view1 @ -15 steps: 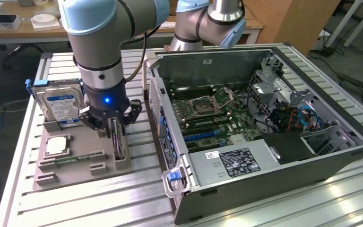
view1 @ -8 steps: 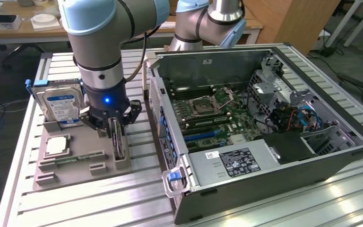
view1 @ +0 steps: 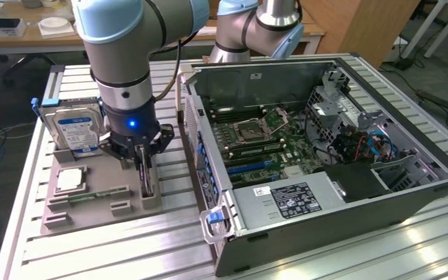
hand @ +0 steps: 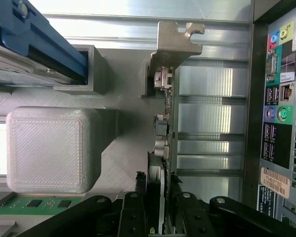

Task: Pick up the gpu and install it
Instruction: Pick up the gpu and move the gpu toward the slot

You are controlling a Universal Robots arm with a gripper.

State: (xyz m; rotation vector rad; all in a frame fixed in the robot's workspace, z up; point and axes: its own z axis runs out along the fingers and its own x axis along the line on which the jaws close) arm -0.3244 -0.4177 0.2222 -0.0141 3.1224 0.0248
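My gripper, already closed on the GPU's upper edge, should next lift it upward, because the GPU is still standing on edge with its lower side down in the holder's slot.
The gpu is a thin dark card standing on edge in a slot of the grey parts holder, left of the open computer case in the exterior view. My gripper is lowered straight onto the card's top edge. In the wrist view, the gpu runs away from me, with its silvery metal bracket at the far end. My gripper straddles the near end. Its black fingers press on either side, so it is closed on the card.
The holder also carries a silver hard drive with a blue-white label, a square processor and a green memory stick. The case's rear wall stands right beside the card. Inside the case are the motherboard and blue slots.
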